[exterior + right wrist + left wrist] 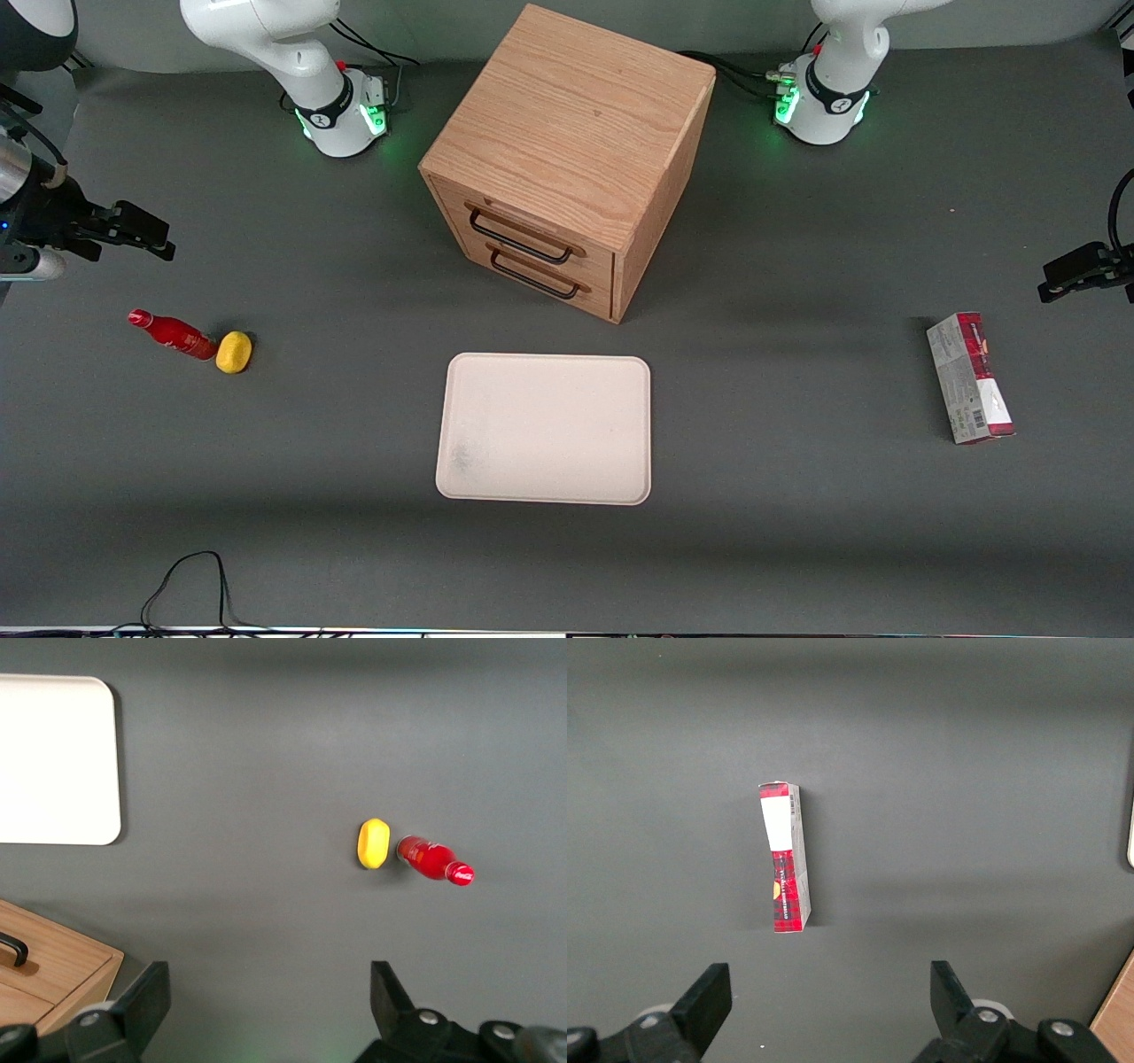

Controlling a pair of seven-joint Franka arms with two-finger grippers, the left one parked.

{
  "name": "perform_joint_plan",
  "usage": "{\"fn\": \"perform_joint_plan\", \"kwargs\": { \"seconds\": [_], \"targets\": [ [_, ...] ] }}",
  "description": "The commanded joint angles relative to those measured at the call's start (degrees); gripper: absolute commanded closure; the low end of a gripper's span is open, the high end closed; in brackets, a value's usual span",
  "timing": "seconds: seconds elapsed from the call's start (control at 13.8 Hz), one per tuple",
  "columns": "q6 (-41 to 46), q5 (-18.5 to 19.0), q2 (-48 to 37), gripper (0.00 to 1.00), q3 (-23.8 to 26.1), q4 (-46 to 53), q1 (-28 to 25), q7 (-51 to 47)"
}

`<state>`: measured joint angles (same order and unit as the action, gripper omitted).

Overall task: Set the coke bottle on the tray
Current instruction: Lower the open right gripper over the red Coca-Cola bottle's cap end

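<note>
My right gripper is going to grab the red coke bottle by its cap end (pixel 142 319) next, so it can put the bottle on the tray (pixel 544 429).
The coke bottle (pixel 172 333) is a small all-red bottle lying on its side on the grey table toward the working arm's end, its base just short of a yellow rounded lump (pixel 234 352). It also shows in the right wrist view (pixel 433 859). The cream-beige tray (pixel 544 429) lies flat in front of the wooden cabinet, nearer the front camera; its corner shows in the right wrist view (pixel 53 762). My right gripper (pixel 142 232) hangs above the table, farther from the front camera than the bottle, open and empty (pixel 270 992).
A wooden two-drawer cabinet (pixel 567 159) stands mid-table, its corner in the right wrist view (pixel 53 974). The yellow lump (pixel 373 843) lies between bottle and tray. A red-and-grey box (pixel 969 377) lies toward the parked arm's end. A black cable (pixel 190 585) loops at the near edge.
</note>
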<state>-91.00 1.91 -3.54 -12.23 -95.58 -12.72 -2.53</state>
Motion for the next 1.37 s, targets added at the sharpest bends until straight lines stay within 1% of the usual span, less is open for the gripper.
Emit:
{"fn": "perform_joint_plan", "kwargs": {
  "seconds": [0.0, 0.22, 0.36, 0.51, 0.65, 0.87, 1.01, 1.16, 1.3],
  "targets": [
    [0.0, 0.3, 0.6, 0.0, 0.5, 1.2, 0.4, -1.4],
    [0.1, 0.4, 1.3, 0.0, -0.4, 0.8, 0.9, 0.4],
    [-1.3, 0.2, 1.8, 0.0, -5.3, -1.7, 1.4, 7.6],
    [-5.4, 0.2, 2.6, 0.0, -10.6, -4.8, 1.4, 13.7],
    [-11.4, 0.6, 2.6, 0.0, -14.6, -9.8, 1.4, 20.2],
    [-21.6, 0.7, 3.8, 0.0, -18.9, -17.3, 1.4, 26.5],
    [-27.2, 0.7, 5.6, 0.0, -20.8, -20.4, 1.6, 30.5],
    [-31.2, 0.1, 7.2, 0.0, -21.3, -23.0, 1.6, 31.2],
    [-37.0, -0.1, 8.1, 0.0, -21.5, -27.4, 1.6, 31.1]
  ]
}}
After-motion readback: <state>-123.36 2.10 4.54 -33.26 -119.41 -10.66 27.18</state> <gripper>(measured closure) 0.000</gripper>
